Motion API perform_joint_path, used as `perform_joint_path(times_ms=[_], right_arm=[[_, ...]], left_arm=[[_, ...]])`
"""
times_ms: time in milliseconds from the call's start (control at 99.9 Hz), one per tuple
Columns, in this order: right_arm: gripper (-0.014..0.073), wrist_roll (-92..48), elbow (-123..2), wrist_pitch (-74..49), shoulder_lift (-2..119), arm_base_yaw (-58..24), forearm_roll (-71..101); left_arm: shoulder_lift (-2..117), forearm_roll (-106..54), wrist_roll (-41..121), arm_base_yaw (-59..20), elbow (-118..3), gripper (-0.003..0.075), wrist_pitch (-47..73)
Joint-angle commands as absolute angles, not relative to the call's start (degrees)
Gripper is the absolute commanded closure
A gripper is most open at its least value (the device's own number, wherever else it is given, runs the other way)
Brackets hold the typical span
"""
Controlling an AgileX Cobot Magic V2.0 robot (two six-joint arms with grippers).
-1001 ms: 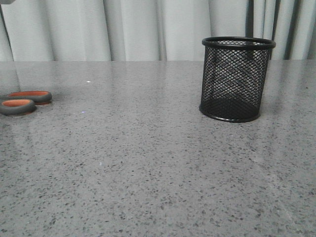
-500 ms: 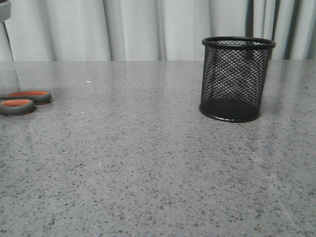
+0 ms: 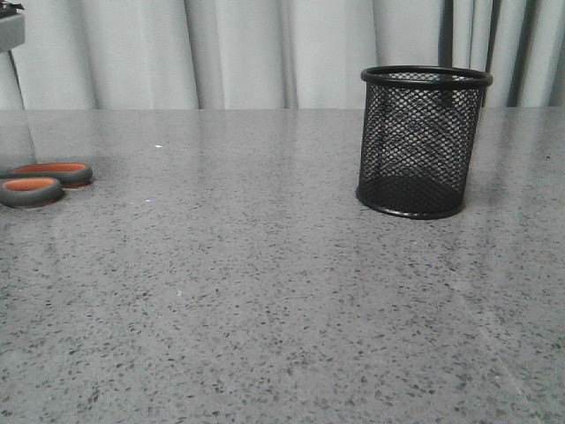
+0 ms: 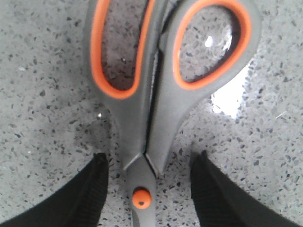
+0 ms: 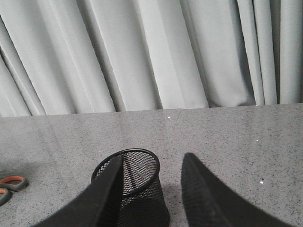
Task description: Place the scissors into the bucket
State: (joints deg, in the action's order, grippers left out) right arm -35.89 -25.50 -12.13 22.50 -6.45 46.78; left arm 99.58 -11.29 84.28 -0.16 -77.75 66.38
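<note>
My left gripper closes on the scissors next, since its fingers reach down beside the scissors' grey handles at the orange pivot (image 4: 141,199).
The scissors (image 3: 40,181) lie flat at the table's far left edge in the front view, only their grey, orange-lined handle loops showing. In the left wrist view the scissors (image 4: 151,94) lie between the open fingers of my left gripper (image 4: 149,163), orange pivot dot (image 4: 141,198) between the tips, no finger touching them. The bucket (image 3: 421,141), a black wire-mesh cup, stands upright at the back right. In the right wrist view my right gripper (image 5: 151,161) is open and empty, well in front of the bucket (image 5: 135,189); the scissors' handles (image 5: 9,187) show far off.
Grey speckled table (image 3: 265,300) with a pale pleated curtain (image 3: 265,53) behind it. A corner of the left arm (image 3: 11,26) shows at the top left of the front view. A bright light reflection lies on the table by the scissors (image 4: 229,97).
The left arm's corner has come down a little further into the front view's top left. Scissors and bucket have not moved.
</note>
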Motion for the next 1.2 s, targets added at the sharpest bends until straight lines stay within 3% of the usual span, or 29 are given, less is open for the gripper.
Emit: perform_joint_path(times_ms=[0,240,410,590,790,941,1191], right_arm=[[0.0334,-36.2,-27.7,-8.8,23.3,-6.7,47.1],[0.0334,-36.2,-27.7,-8.8,23.3,-6.7,47.1],[0.0334,-36.2,-27.7,-8.8,23.3,-6.7,47.1],[0.0334,-36.2,-27.7,-8.8,23.3,-6.7,47.1],[0.0334,-36.2,-27.7,-8.8,23.3,-6.7,47.1],[0.0334,-36.2,-27.7,-8.8,23.3,-6.7,47.1],[0.0334,-36.2,-27.7,-8.7,23.3,-6.7,47.1]], left_arm=[[98.3,-13.6,84.3,-0.2,-78.9,0.0354,64.5],[99.4,-16.2,84.3,-0.1,-78.9,0.0357,64.9],[99.7,-16.2,84.1,-0.5,-78.9,0.0474,65.7],[99.7,-16.2,83.9,-0.5,-78.9,0.0487,66.1],[99.5,-16.6,83.5,-0.5,-78.9,0.0655,66.1],[98.1,-16.7,82.2,-0.5,-78.9,0.0736,65.4],[92.4,-17.9,82.2,-0.5,-79.1,0.0741,61.9]])
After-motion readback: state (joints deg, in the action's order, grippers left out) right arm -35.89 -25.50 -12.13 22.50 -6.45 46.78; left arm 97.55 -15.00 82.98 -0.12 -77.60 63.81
